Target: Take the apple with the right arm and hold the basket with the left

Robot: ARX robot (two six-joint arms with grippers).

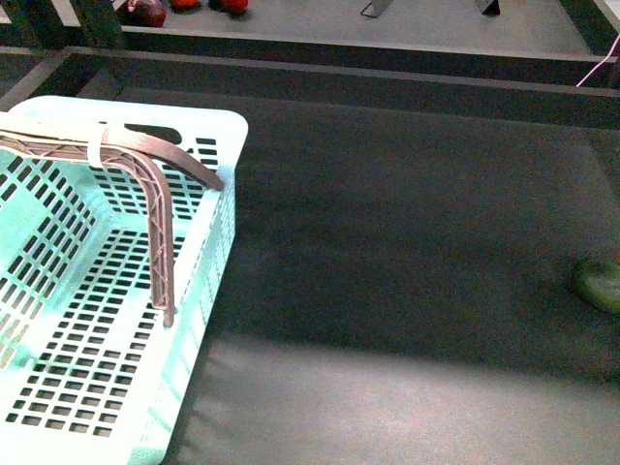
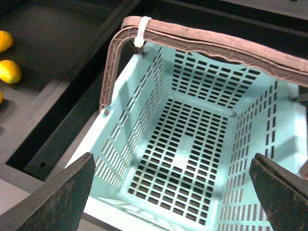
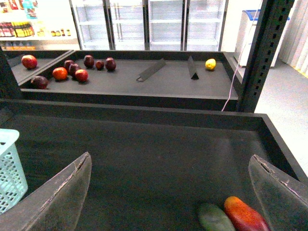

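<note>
My left gripper should hold the basket steady for the apple, so next it should grab the basket by its brown ribbed handle.
The mint-turquoise basket stands empty at the left of the dark shelf, its brown ribbed handle raised over it. My left gripper hangs open above the basket's slotted floor, below the handle, touching nothing. The mango, red with an orange patch, lies on the dark mat beside a dull green lump. My right gripper is open above the mat, with the apple low between its fingers, close to one of them. Neither gripper shows in the front view.
The green lump sits at the shelf's right edge. A raised lip separates a rear shelf holding dark red fruits and a yellow fruit. A dark upright post stands at the right. Yellow fruits lie in a tray beside the basket.
</note>
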